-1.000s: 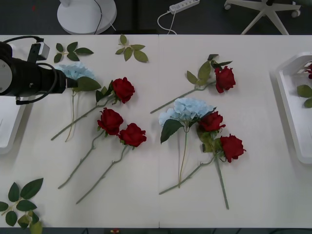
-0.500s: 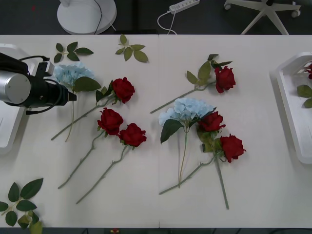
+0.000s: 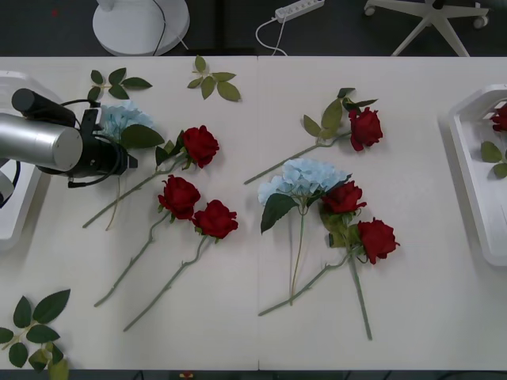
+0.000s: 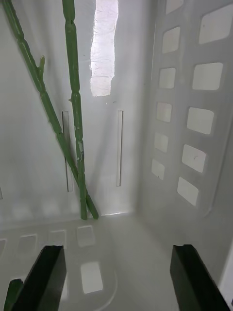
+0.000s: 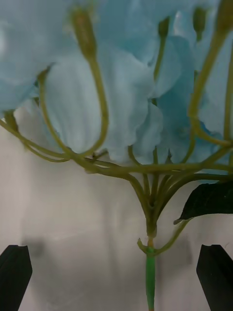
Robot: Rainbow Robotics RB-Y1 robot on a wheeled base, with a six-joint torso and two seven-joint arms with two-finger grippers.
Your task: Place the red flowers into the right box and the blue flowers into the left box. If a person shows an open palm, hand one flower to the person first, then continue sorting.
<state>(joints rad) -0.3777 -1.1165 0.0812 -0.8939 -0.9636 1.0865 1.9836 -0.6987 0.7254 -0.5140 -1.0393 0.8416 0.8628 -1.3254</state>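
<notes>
My left gripper should next take the blue flower by the bare stem [image 5: 150, 274] just below the bloom, because the thin petals spread wide across the bloom.
My left gripper [image 5: 116, 278] is open, its black fingers [image 5: 14, 272] on either side of the stem just below a pale blue flower [image 5: 121, 97]. In the front view that blue flower [image 3: 119, 119] lies at the table's left, beside my left arm's tip [image 3: 119, 156]. A second blue flower [image 3: 305, 178] lies mid-table among red flowers [image 3: 345, 198]. More red flowers [image 3: 200, 145] lie to the left. My right gripper [image 4: 116, 282] is open inside the right box [image 4: 184, 121], above two green stems [image 4: 73, 121]. The left box [image 3: 16, 214] sits behind my left arm.
Loose green leaf sprigs lie at the table's back [image 3: 212, 81] and front left corner [image 3: 36, 324]. The right box [image 3: 471, 174] holds a red bloom [image 3: 499, 117] and leaves. A white stand base, a power strip and a chair base sit beyond the table.
My left arm has shifted slightly toward the table's middle and front. Its tip now sits by the left blue flower's stem. The flowers have not moved.
</notes>
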